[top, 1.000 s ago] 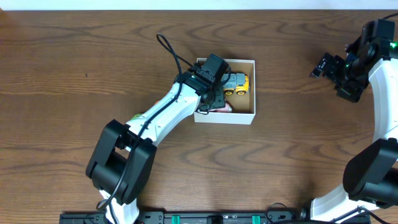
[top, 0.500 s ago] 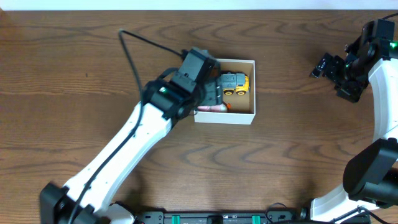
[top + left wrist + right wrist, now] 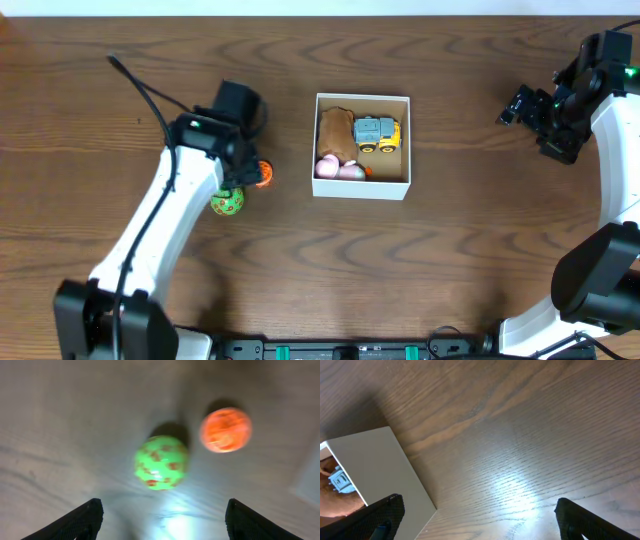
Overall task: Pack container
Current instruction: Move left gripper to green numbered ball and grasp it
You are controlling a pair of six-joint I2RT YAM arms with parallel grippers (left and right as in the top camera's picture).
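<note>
My left gripper will grab the green ball next by its round middle (image 3: 228,204). The green ball's bottom then stays free, so it can settle in the container (image 3: 361,189).
The container (image 3: 361,189) is a white box with a tan inside at the table's middle. It holds a brown toy (image 3: 334,129), a grey and yellow truck (image 3: 377,133) and pink toys (image 3: 338,168). A green spotted ball (image 3: 227,202) and an orange ball (image 3: 264,175) lie on the table to its left. My left gripper (image 3: 240,178) hovers over them, open and empty. In the left wrist view the green ball (image 3: 161,462) and the orange ball (image 3: 226,430) lie ahead of the open fingers (image 3: 162,519). My right gripper (image 3: 522,104) is open and empty at the far right.
The right wrist view shows the container's white outer wall (image 3: 380,470) at the left, with the open fingers (image 3: 480,515) over bare wood. A black cable (image 3: 150,92) loops above the left arm. The table is dark wood.
My left arm has pulled back out of the container and swung left, and now hangs over the two balls. The right arm has not moved.
</note>
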